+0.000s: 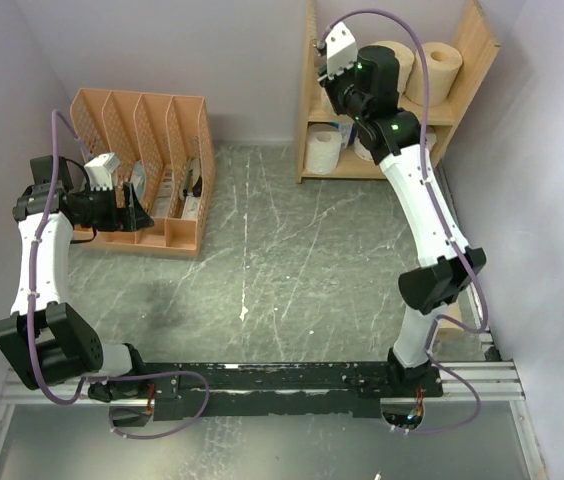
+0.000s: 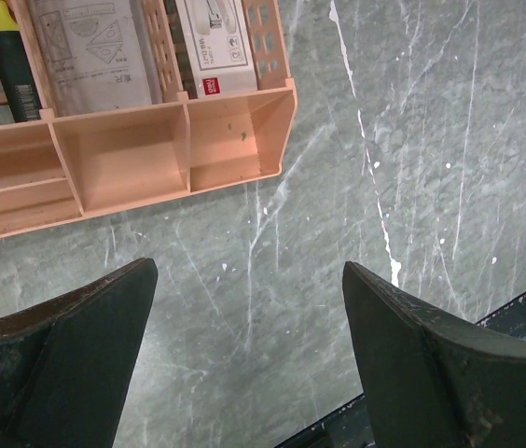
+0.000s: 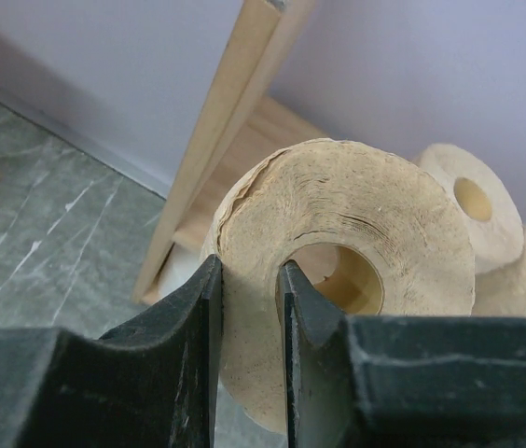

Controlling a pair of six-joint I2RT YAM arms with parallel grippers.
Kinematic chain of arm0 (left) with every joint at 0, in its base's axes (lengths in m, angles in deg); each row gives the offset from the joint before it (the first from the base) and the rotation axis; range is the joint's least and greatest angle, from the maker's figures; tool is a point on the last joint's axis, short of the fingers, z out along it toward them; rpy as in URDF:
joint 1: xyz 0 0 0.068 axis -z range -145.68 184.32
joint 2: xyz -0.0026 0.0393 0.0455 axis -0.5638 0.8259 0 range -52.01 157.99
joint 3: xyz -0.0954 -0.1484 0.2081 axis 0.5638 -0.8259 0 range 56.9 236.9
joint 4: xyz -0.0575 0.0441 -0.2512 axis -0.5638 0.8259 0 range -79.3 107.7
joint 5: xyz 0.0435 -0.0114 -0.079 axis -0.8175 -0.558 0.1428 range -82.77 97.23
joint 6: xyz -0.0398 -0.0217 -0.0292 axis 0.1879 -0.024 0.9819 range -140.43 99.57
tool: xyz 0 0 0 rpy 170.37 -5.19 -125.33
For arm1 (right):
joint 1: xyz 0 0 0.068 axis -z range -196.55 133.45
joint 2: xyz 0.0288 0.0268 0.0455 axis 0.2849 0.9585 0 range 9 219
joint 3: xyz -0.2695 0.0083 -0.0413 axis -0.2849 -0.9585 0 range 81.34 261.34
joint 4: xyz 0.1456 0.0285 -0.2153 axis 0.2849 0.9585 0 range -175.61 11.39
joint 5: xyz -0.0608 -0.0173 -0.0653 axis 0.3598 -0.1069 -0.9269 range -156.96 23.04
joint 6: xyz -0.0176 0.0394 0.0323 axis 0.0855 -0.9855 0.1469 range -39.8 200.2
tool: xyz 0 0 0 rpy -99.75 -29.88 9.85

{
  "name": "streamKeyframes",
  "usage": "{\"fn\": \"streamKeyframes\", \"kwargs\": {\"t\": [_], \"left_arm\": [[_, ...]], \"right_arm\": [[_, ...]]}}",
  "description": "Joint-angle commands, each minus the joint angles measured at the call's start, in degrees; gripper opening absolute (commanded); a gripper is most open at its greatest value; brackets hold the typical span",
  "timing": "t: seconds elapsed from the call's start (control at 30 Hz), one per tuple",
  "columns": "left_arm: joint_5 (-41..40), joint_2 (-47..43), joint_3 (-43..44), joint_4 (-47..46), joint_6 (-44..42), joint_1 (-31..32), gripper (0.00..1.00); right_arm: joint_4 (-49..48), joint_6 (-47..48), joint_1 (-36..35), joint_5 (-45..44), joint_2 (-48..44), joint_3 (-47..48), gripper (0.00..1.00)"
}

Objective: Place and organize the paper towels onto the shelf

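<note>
The tan-brown roll is hanging with its lower edge (image 3: 258,417) past the front edge of the upper level. My right gripper needs to keep holding the roll and move it about 11 cm outward and about 2 cm down until it rests upright on the upper level of the shelf, and only then let go.
My right gripper (image 3: 249,271) is shut on the wall of a tan-brown paper towel roll (image 3: 375,224), with one finger outside it and the other inside its hollow core. It holds the roll at the upper tier of the light wood shelf (image 3: 226,140). Two more tan rolls (image 3: 473,201) lie on that tier behind it. In the top view the right gripper (image 1: 347,88) is at the shelf (image 1: 474,60), where tan rolls (image 1: 434,68) stand above and white rolls (image 1: 324,148) below. My left gripper (image 2: 249,271) is open and empty above the floor.
An orange-pink file organizer (image 1: 162,170) holding packets stands at the back left, and my left gripper (image 1: 134,213) hovers just in front of it. It also shows in the left wrist view (image 2: 132,159). The grey marbled floor (image 1: 282,260) lies between the organizer and the shelf.
</note>
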Motion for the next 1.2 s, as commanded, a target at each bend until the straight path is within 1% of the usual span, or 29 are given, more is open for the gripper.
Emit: {"fn": "streamKeyframes", "kwargs": {"t": [0.0,0.1,0.23,0.37,0.5,0.67,1.17], "left_arm": [[1.2,0.8,0.8,0.8,-0.9,0.0,0.92],[2.2,0.6,1.7,1.0,-1.0,0.0,0.92],[2.8,-0.2,0.9,0.4,-0.7,0.1,0.93],[3.3,0.3,1.2,0.9,-1.0,0.4,0.92],[3.6,0.7,1.8,1.4,-1.2,1.5,0.92],[2.9,0.9,1.5,0.9,-1.2,1.9,0.92],[1.9,1.6,1.8,0.4,-0.8,2.0,0.92]], "right_arm": [[-8.3,0.2,1.0,-0.4,3.8,5.3,0.0],[-9.3,-1.0,2.0,-1.5,8.2,9.7,0.0],[-14.7,-3.3,3.1,-0.6,10.7,9.9,0.0],[-15.2,-6.3,4.2,2.4,15.3,14.8,0.0],[-17.5,-9.9,5.6,5.4,17.6,16.2,0.0],[-18.1,-11.3,5.7,4.3,20.3,18.4,0.0],[-21.3,-13.2,5.6,0.5,21.2,15.7,0.0]]}}
